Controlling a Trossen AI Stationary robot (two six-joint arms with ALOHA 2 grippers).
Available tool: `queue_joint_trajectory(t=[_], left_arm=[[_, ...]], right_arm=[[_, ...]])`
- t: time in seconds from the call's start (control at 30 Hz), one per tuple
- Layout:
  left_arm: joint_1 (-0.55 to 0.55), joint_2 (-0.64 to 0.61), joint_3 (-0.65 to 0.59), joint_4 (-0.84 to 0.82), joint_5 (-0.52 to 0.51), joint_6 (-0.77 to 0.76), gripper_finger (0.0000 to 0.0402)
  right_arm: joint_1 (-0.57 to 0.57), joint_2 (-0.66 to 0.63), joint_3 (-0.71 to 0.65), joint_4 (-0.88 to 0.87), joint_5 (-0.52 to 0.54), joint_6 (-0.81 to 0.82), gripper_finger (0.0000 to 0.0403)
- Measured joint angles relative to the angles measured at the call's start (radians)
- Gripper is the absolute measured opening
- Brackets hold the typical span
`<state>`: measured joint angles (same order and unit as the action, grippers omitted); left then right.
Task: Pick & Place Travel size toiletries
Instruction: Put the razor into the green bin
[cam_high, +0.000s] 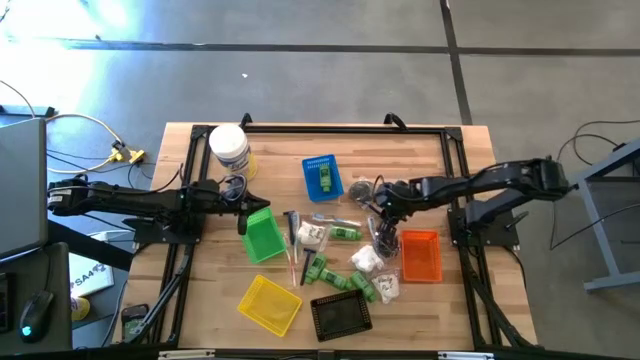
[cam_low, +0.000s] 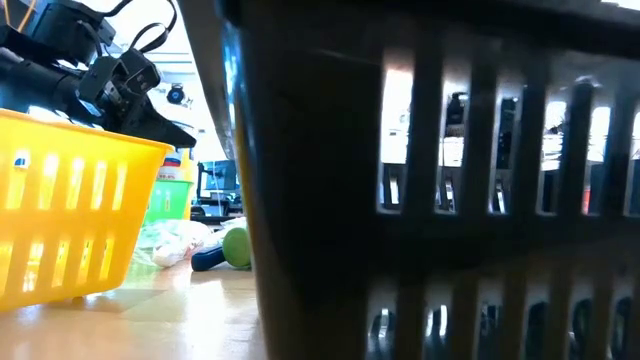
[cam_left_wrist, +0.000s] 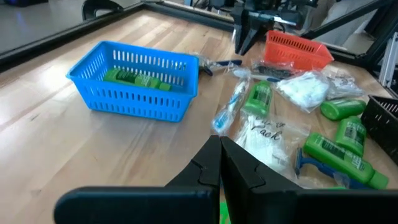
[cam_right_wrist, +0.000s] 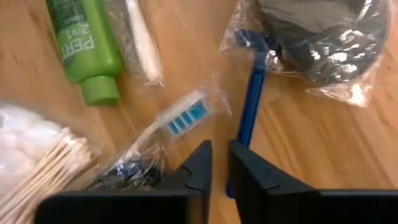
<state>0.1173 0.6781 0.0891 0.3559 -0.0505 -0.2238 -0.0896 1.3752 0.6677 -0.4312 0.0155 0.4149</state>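
Observation:
My right gripper needs to take hold of the blue razor by its handle (cam_right_wrist: 248, 115) next, to pick it out of the loose toiletries.
The travel size toiletries lie loose in the middle of the table: green bottles (cam_left_wrist: 339, 155), a white cotton packet (cam_left_wrist: 305, 90), a wrapped toothbrush (cam_right_wrist: 180, 118), a blue razor (cam_right_wrist: 249, 106), cotton swabs (cam_right_wrist: 37, 168) and a bag of black pieces (cam_right_wrist: 323, 37). One green bottle (cam_left_wrist: 134, 79) lies in the blue basket (cam_high: 322, 177). My right gripper (cam_right_wrist: 219, 155) hangs above the razor and toothbrush, pointing steeply down, its fingers a narrow gap apart and holding nothing. My left gripper (cam_left_wrist: 219, 152) waits shut at the green basket's (cam_high: 265, 237) far left corner.
An orange basket (cam_high: 421, 255) stands just near-right of my right gripper. A yellow basket (cam_high: 270, 303) and a black basket (cam_high: 342, 315) sit by the near edge. A white jar (cam_high: 229, 150) stands at the far left. Bare wood shows left of the blue basket.

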Motion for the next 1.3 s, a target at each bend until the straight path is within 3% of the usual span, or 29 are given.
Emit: queue_joint_trajectory(t=[0.2,0.3,0.53,0.8,1.07,1.3], left_arm=[[0.000,0.001,0.000,-0.030,0.000,-0.018,0.0000],[0.000,0.001,0.000,-0.030,0.000,-0.018,0.0000],[0.000,0.000,0.000,-0.030,0.000,-0.017,0.0000],[0.000,0.000,0.000,-0.030,-0.001,-0.013,0.0000],[0.000,0.000,0.000,-0.030,-0.001,-0.017,0.0000],[0.000,0.000,0.000,-0.028,-0.001,-0.020,0.0000]], right_arm=[[-0.045,0.044,0.001,-0.004,0.073,0.000,0.0155],[-0.067,0.064,0.001,-0.007,0.044,-0.029,0.0195],[-0.070,0.134,0.001,0.028,0.030,-0.077,0.0229],[-0.069,0.181,0.005,0.040,0.070,-0.096,0.0183],[-0.070,0.159,0.001,0.053,0.088,-0.147,0.0026],[-0.053,0.061,-0.004,0.018,0.089,-0.159,0.0046]])
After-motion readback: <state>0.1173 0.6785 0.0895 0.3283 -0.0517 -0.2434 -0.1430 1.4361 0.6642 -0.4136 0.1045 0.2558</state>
